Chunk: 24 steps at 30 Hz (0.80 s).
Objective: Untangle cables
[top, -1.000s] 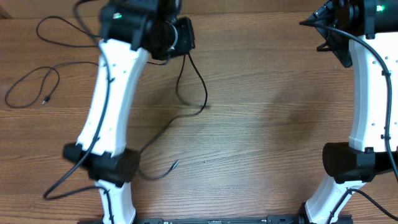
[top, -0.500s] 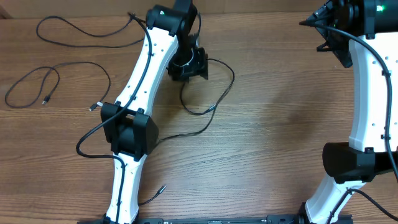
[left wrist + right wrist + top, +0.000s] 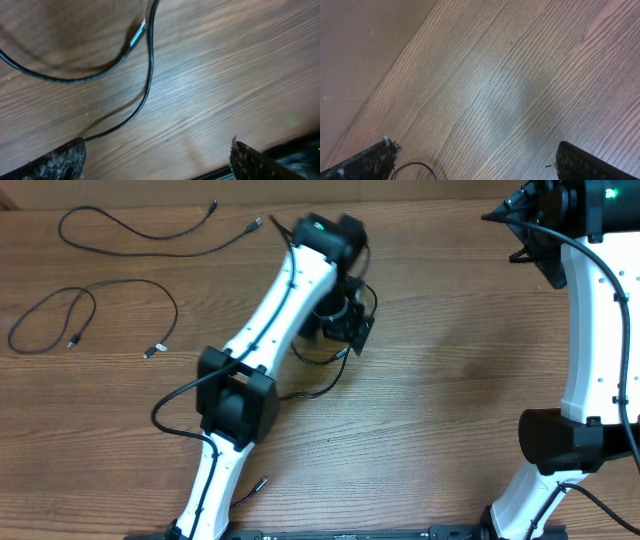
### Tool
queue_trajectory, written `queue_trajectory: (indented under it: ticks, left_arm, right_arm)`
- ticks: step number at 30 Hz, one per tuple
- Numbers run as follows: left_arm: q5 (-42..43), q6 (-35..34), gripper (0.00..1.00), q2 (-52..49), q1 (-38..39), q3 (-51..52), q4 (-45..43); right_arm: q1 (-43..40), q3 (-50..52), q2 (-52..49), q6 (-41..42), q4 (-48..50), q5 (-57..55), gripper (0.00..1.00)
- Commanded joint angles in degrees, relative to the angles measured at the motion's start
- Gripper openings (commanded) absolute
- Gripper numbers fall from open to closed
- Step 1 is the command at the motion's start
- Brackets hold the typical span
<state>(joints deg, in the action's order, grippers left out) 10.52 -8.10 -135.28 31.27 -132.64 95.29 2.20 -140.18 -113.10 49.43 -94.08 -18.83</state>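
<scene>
The ends of the third cable should stay free to untangle. My left gripper needs to grip the cable next along its black length [image 3: 337,381] [image 3: 144,98], away from the plug tip.
Three thin black cables lie on the wooden table. One cable [image 3: 130,232] curves along the far left edge. A second cable [image 3: 95,292] loops below it. The third cable [image 3: 322,387] coils under my left gripper [image 3: 350,330] and trails toward the front, ending in a plug [image 3: 262,481]. In the left wrist view this cable [image 3: 148,75] crosses over itself beside a metal plug tip [image 3: 140,29], ahead of my left gripper [image 3: 157,161], which is open and holds nothing. My right gripper [image 3: 530,240] hangs open at the far right, over bare wood [image 3: 475,162].
The left arm [image 3: 285,300] stretches diagonally across the table's middle and hides part of the third cable. The right arm [image 3: 590,330] stands along the right edge. A thin black wire [image 3: 417,167] shows at the bottom of the right wrist view.
My left arm swung to the right toward the table's middle, its jaws went from shut to open, and the cable it carried now lies on the wood. The right arm did not move.
</scene>
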Motion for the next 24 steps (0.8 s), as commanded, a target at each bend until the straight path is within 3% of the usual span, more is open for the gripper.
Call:
queue_trajectory:
  ticks: [1,5,7,8,13,17,21,23,24]
  left_arm:
    - [-9.62,1.88,0.92,-0.37,2.23,5.31,-0.07]
    - [-9.46,4.55,0.9,-0.37,2.62,11.98,-1.31]
    - [-9.03,5.64,0.82,-0.37,2.62,15.63,-2.49]
    - [-9.03,5.6,0.78,-0.37,2.62,16.57,-2.89]
    - [-9.03,5.6,0.75,-0.37,2.71,19.82,-4.87]
    - [-9.05,6.91,0.66,-0.37,4.09,23.17,-11.23]
    - [-9.97,9.92,0.63,-0.37,6.14,25.94,-13.46]
    - [-12.28,9.51,0.57,-0.37,7.02,26.53,-15.04]
    - [-12.44,8.57,0.49,-0.37,7.19,26.53,-16.22]
  right_arm:
    - [-0.13,-0.55,0.02,-0.2,0.11,-0.81,1.0]
    - [-0.13,-0.55,0.02,-0.2,0.11,-0.81,1.0]
    - [-0.13,-0.55,0.02,-0.2,0.11,-0.81,1.0]
    - [-0.13,-0.55,0.02,-0.2,0.11,-0.81,1.0]
    - [-0.13,-0.55,0.02,-0.2,0.11,-0.83,1.0]
    - [-0.13,-0.55,0.02,-0.2,0.11,-0.81,1.0]
    - [-0.13,-0.55,0.02,-0.2,0.11,-0.81,1.0]
    - [-0.13,-0.55,0.02,-0.2,0.11,-0.81,1.0]
    - [-0.13,-0.55,0.02,-0.2,0.11,-0.81,1.0]
